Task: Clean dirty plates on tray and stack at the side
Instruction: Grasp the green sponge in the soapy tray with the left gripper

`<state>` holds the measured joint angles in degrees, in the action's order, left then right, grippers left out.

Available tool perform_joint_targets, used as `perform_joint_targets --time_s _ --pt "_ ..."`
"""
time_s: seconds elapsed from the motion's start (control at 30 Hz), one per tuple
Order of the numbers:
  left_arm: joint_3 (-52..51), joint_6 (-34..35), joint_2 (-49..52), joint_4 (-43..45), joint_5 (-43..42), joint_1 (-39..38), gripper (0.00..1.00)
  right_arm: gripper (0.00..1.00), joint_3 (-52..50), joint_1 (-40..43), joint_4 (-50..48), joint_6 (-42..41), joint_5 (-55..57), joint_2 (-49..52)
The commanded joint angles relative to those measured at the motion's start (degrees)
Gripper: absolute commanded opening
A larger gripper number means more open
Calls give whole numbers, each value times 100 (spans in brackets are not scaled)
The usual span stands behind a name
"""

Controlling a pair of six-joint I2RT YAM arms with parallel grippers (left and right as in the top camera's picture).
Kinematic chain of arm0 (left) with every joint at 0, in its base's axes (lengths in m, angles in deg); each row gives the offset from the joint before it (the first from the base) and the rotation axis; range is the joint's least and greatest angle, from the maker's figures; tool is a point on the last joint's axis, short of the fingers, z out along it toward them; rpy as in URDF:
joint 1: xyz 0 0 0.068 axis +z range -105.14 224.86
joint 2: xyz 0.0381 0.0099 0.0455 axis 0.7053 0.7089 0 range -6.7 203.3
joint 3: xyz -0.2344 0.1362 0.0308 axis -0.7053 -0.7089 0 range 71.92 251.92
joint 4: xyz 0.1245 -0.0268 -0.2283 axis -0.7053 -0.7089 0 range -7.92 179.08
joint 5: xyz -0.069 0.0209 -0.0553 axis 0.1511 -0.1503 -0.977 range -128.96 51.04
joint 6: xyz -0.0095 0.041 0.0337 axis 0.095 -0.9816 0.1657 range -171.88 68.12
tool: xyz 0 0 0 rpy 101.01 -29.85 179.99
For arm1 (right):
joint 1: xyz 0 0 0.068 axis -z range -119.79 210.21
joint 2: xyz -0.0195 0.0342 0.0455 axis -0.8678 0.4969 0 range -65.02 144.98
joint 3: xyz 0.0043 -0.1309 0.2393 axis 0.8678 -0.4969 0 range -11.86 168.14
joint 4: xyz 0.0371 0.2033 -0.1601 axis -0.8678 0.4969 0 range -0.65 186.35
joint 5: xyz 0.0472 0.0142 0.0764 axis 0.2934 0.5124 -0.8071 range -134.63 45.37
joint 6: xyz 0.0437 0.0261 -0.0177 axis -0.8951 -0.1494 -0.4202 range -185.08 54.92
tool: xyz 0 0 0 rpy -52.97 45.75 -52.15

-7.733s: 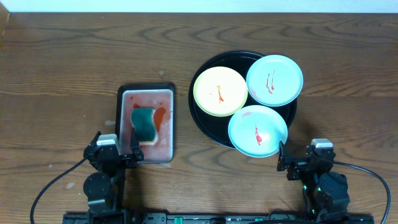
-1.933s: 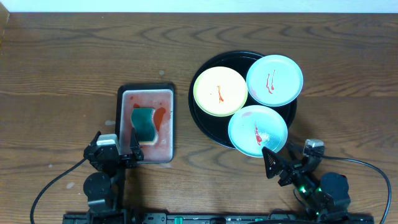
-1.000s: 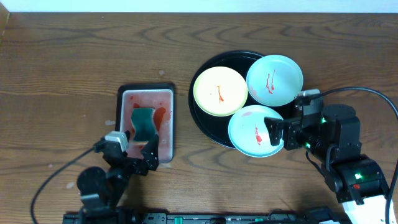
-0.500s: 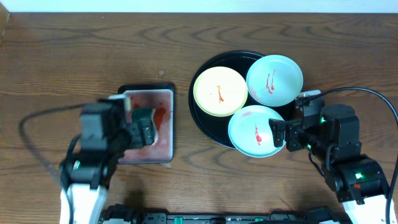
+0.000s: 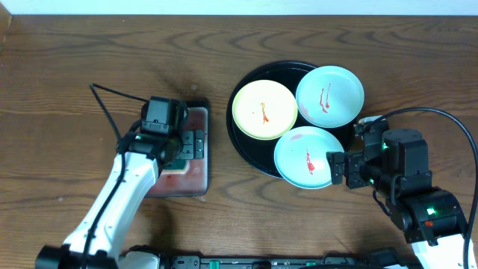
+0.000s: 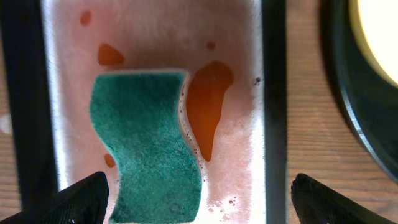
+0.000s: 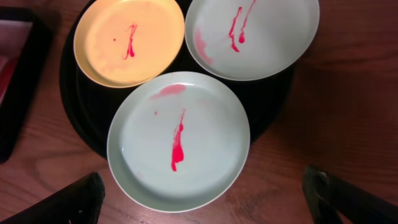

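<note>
The sponge's bottom should stay free to clean dirty plates, so the left gripper should next pinch the green sponge from above across its long sides.
Three plates lie on the round black tray (image 5: 240, 142): a pale yellow plate (image 5: 264, 110), a mint plate (image 5: 329, 96) at the back right, and a mint plate (image 5: 308, 157) overhanging the tray's front rim. Each has red sauce streaks. My right gripper (image 5: 337, 167) is open and empty just right of the front mint plate; in the right wrist view its fingers (image 7: 205, 199) straddle that plate (image 7: 179, 140), with the yellow plate (image 7: 127, 40) and other mint plate (image 7: 252, 34) beyond. My left gripper (image 5: 187, 143) is open above a green sponge (image 6: 146, 146), fingers (image 6: 199, 202) wide apart.
The sponge lies in a small rectangular black-rimmed tray (image 5: 196, 168) with a pinkish wet inside (image 6: 236, 56) and orange-red sauce blots (image 6: 208, 106). The round tray's rim (image 6: 354, 112) lies just right of it. Bare wooden table surrounds both trays.
My left arm has swung forward from the table's front edge to hover over the small tray and sponge. My right gripper has risen and shifted slightly toward the back beside the front mint plate.
</note>
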<state>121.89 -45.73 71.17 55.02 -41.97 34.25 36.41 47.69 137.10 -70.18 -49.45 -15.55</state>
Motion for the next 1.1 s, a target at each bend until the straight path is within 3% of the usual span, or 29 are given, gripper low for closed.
perform_joint_targets --time_s 0.0,0.13,0.47,1.07 --pt "114 -11 380 2 87 -2 94 99 101 -17 -2 92 94 -17" --pt "114 -11 710 13 109 7 93 99 101 -17 -2 92 94 -17" --pt "90 13 1106 177 111 492 73 99 101 -17 26 92 94 -17" --pt "48 13 1434 669 -35 546 60 99 101 -17 57 90 92 -17"
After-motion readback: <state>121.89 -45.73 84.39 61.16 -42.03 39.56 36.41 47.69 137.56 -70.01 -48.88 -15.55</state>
